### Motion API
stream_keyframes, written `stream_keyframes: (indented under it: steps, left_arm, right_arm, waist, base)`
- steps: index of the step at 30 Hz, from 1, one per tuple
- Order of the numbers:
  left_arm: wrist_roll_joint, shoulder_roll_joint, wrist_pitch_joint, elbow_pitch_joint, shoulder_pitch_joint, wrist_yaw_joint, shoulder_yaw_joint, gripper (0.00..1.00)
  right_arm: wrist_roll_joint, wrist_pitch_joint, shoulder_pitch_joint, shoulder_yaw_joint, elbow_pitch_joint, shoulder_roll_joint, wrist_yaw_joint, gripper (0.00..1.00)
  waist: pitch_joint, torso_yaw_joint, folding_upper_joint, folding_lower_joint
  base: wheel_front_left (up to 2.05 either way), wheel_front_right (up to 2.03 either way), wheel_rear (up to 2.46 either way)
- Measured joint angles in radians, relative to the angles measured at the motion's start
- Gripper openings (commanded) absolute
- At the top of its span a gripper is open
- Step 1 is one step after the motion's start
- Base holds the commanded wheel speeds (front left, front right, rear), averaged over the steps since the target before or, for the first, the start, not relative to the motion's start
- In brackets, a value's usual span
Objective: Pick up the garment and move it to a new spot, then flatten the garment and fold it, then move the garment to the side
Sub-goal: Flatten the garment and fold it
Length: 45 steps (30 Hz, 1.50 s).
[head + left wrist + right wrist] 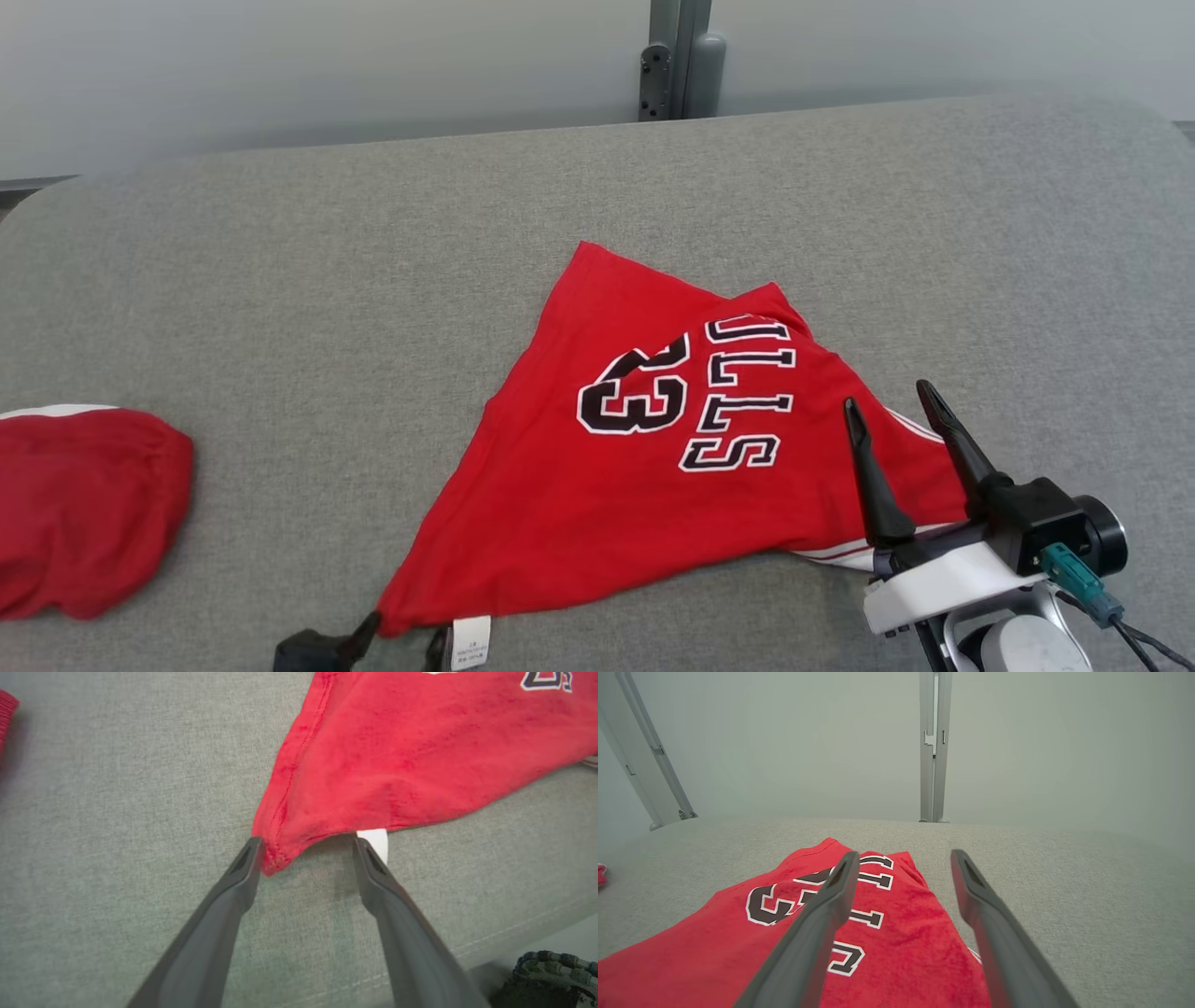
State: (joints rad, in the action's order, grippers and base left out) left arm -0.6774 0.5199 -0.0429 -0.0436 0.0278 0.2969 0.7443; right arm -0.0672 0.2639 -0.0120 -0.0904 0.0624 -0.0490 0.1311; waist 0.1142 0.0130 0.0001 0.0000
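Note:
My left gripper pinches the red jersey [605, 493] by its loose hem corner [392, 614] next. It sticks out between my fingers, since the jersey spreads slack over the grey surface.
The garment [653, 448] is a red jersey with a partly folded-over black "23" and lettering, lying crumpled in a rough triangle on the grey padded surface [280, 280]. My left gripper [401, 637] is at the garment's near-left corner. In the left wrist view the left gripper [308, 847] stands open, with the garment's [420, 756] red corner lying loose between the tips and brushing the left finger. A white label [376, 842] pokes out by the right finger. My right gripper [892, 401] hovers open over the garment's right edge. The right wrist view shows the right gripper [904, 858] open above the garment [901, 952].
A second red cloth with a white stripe [84, 509] lies at the far left. A grey post [677, 61] stands behind the surface at the wall. The surface's front seam [514, 933] runs close to my left gripper, with a dark braided cable [546, 970] beyond it.

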Motion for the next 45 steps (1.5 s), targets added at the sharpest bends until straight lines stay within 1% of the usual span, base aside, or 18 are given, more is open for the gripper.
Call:
stream_keyframes:
  steps: [3,5,7,9,10,14,18,21,27,30,31,32,33,35,36,39,42,45]
  left_arm:
    - [0.007,0.077,0.045,0.152,-0.005,0.056,-0.046,1.00]
    - [0.019,0.117,0.082,0.243,-0.019,0.075,-0.056,1.00]
    - [0.047,0.139,0.120,0.318,-0.048,0.077,-0.053,1.00]
    - [0.056,0.137,0.147,0.370,-0.111,0.070,-0.054,1.00]
    - [0.076,0.141,0.173,0.374,-0.149,0.055,-0.041,1.00]
    - [0.079,0.049,0.236,0.333,-0.313,-0.012,0.002,1.00]
    - [0.085,-0.062,0.277,0.169,-0.497,-0.085,0.038,1.00]
    - [0.105,-0.120,0.315,0.016,-0.608,-0.137,0.070,1.00]
    - [0.099,-0.179,0.367,-0.204,-0.725,-0.238,0.123,1.00]
    - [0.106,-0.202,0.391,-0.299,-0.760,-0.279,0.153,1.00]
    - [0.107,-0.209,0.392,-0.325,-0.764,-0.282,0.162,1.00]
    - [0.109,-0.216,0.394,-0.354,-0.767,-0.289,0.167,0.46]
    - [0.104,-0.223,0.395,-0.380,-0.767,-0.299,0.171,0.00]
    - [0.099,-0.228,0.392,-0.404,-0.767,-0.306,0.175,0.00]
    - [0.099,-0.234,0.370,-0.407,-0.767,-0.299,0.168,0.00]
    - [0.117,-0.243,0.272,-0.401,-0.780,-0.239,0.126,0.00]
    - [0.135,-0.221,0.188,-0.395,-0.800,-0.176,0.075,0.00]
    - [0.150,-0.189,0.142,-0.416,-0.821,-0.149,0.045,0.00]
  right_arm:
    - [-0.001,0.000,-0.001,0.005,-0.008,0.000,0.000,1.00]
    - [-0.002,0.000,-0.002,0.003,-0.011,-0.001,0.000,1.00]
    - [-0.005,0.000,-0.009,-0.002,-0.014,0.000,0.000,1.00]
    - [-0.011,0.000,-0.023,-0.003,-0.024,0.000,0.000,1.00]
    - [-0.011,0.000,-0.030,-0.004,-0.027,-0.001,0.000,1.00]
    - [-0.027,0.000,-0.057,-0.007,-0.042,0.001,0.000,1.00]
    - [-0.053,0.000,-0.079,0.000,-0.052,-0.001,0.000,1.00]
    - [-0.067,0.000,-0.082,-0.004,-0.051,-0.002,0.000,1.00]
    - [-0.095,0.000,-0.082,0.002,-0.046,-0.001,0.000,1.00]
    - [-0.097,0.000,-0.082,-0.001,-0.042,-0.001,0.000,1.00]
    - [-0.098,0.000,-0.082,-0.002,-0.041,-0.001,0.000,1.00]
    - [-0.099,0.000,-0.084,-0.005,-0.040,-0.001,0.000,1.00]
    - [-0.099,0.000,-0.086,-0.006,-0.041,-0.001,0.000,1.00]
    - [-0.099,0.000,-0.090,-0.002,-0.041,-0.001,0.000,1.00]
    - [-0.099,0.000,-0.091,0.003,-0.041,-0.001,0.000,1.00]
    - [-0.098,0.000,-0.088,0.011,-0.041,-0.001,0.000,1.00]
    - [-0.096,0.000,-0.083,0.016,-0.042,-0.001,0.000,1.00]
    - [-0.089,0.000,-0.082,0.012,-0.040,-0.001,0.000,1.00]
  waist:
    - [0.001,-0.027,0.0000,0.0000]
    - [0.002,-0.047,0.0000,0.0000]
    - [0.003,-0.069,0.0000,0.0000]
    - [0.007,-0.095,0.0000,0.0000]
    - [0.009,-0.107,0.0000,0.0000]
    - [0.026,-0.162,0.0000,0.0000]
    - [0.057,-0.223,0.0000,0.0000]
    - [0.085,-0.268,0.0000,0.0000]
    - [0.133,-0.350,0.0000,0.0000]
    - [0.150,-0.382,0.0000,0.0000]
    - [0.155,-0.390,0.0000,0.0000]
    - [0.158,-0.396,0.0000,0.0000]
    - [0.161,-0.403,0.0000,0.0000]
    - [0.163,-0.409,0.0000,0.0000]
    - [0.162,-0.408,0.0000,0.0000]
    - [0.160,-0.395,0.0000,0.0000]
    - [0.156,-0.374,0.0000,0.0000]
    - [0.156,-0.353,0.0000,0.0000]
  base:
    - [0.00,0.00,0.00]
    - [0.00,0.00,0.00]
    - [0.00,0.00,0.00]
    - [0.00,0.00,0.00]
    - [0.00,0.00,0.00]
    - [0.00,0.00,0.00]
    - [0.00,0.00,0.00]
    - [0.00,0.00,0.00]
    - [0.00,0.00,0.00]
    - [0.00,0.00,0.00]
    - [0.00,0.00,0.00]
    - [0.00,0.00,0.00]
    - [0.00,0.00,0.00]
    - [0.00,0.00,0.00]
    - [0.00,0.00,0.00]
    - [0.00,0.00,0.00]
    - [0.00,0.00,0.00]
    - [0.00,0.00,0.00]
